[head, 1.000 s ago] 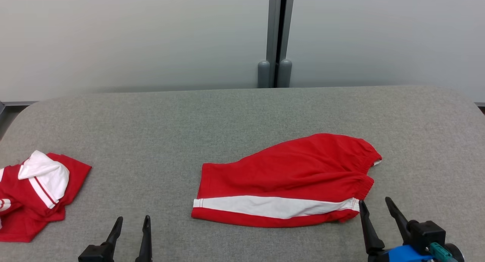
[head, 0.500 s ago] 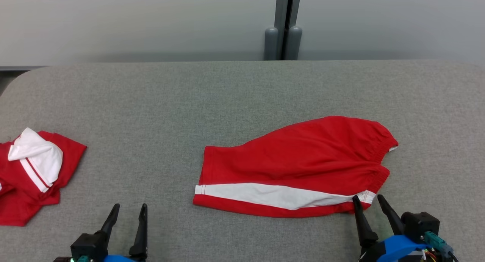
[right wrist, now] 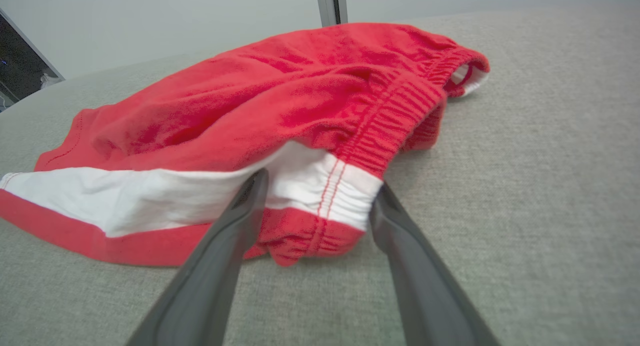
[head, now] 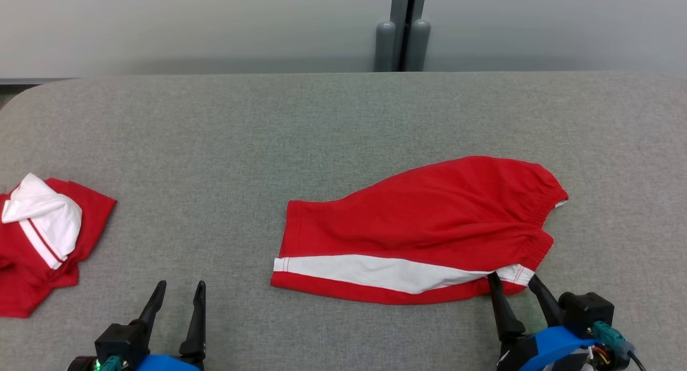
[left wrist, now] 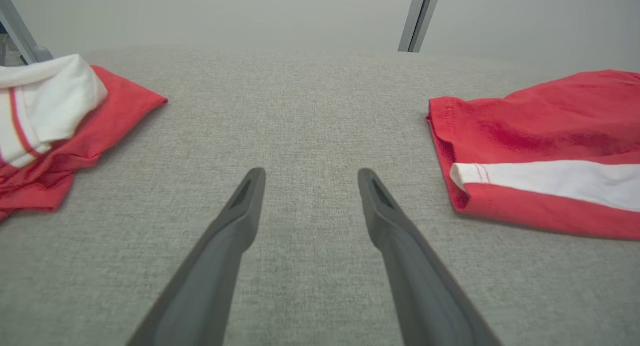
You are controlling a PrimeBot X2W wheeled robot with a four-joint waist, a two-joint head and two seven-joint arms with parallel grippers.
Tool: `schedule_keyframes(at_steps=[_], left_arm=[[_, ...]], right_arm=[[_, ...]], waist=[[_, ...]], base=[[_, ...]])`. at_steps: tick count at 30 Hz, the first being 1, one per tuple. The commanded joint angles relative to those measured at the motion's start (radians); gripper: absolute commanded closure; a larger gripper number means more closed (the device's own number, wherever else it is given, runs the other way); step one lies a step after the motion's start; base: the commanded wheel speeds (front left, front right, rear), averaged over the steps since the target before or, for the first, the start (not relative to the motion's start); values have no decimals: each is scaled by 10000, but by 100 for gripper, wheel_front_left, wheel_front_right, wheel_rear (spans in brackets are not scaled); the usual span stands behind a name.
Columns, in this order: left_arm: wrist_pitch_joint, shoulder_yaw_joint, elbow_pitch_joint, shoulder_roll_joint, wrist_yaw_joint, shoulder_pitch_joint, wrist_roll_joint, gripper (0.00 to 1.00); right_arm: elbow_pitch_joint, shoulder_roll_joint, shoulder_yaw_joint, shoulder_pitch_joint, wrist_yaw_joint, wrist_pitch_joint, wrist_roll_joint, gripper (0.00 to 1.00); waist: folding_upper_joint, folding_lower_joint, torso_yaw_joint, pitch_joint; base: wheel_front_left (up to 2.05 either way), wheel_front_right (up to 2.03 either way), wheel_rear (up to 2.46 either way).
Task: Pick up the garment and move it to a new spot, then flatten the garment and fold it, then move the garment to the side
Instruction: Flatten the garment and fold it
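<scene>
The hem edge at the white stripe (head: 279, 264) stands up in a fold while the red cloth (head: 386, 223) lies flat, so my left gripper should grab that edge next.
The garment (head: 418, 220) is a pair of red shorts with a white side stripe, lying flat on the grey table (head: 268, 135) right of centre. Its elastic waistband points right. My right gripper (head: 511, 278) is open at the near waistband corner. In the right wrist view the white and red corner of the garment (right wrist: 280, 95) sits between the open fingers of the right gripper (right wrist: 320, 183). My left gripper (head: 181, 285) stands open over bare table near the front edge. In the left wrist view the left gripper (left wrist: 310, 171) is well left of the garment (left wrist: 540, 125).
A second, crumpled red and white garment (head: 37, 237) lies at the table's left edge, also in the left wrist view (left wrist: 60, 110). A grey post (head: 402, 33) stands behind the table against a pale wall. Bare table stretches between the two garments and behind the shorts.
The head camera has tilted down, so the whole picture shifted. My right gripper has moved left until its open fingers straddle the waistband corner. The left gripper has hardly moved.
</scene>
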Motion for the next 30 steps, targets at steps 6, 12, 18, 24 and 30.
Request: schedule_keyframes(at_steps=[6,12,18,24,30], left_arm=[[-3,-4,-14,-49,-13,52,29,0],[-3,-47,-57,13,-13,-24,-12,0],[-3,-49,-39,68,-13,-70,-69,0],[-3,-5,36,91,-13,42,-133,0],[-3,-314,-90,131,-13,-125,-153,0]], right_arm=[[-451,-50,191,435,1,-3,282,0],[-590,-50,423,150,1,-3,299,0],[-697,-52,519,91,1,-3,370,0],[-655,-55,485,190,1,-3,523,0],[-156,-46,-104,-110,1,-3,-39,0]], waist=[[-1,0,-215,-106],[-1,0,-251,-7],[-1,0,-114,55],[-1,0,-160,76],[-1,0,-142,130]], base=[[0,0,0],[0,0,0],[0,0,0],[0,0,0],[0,0,0]])
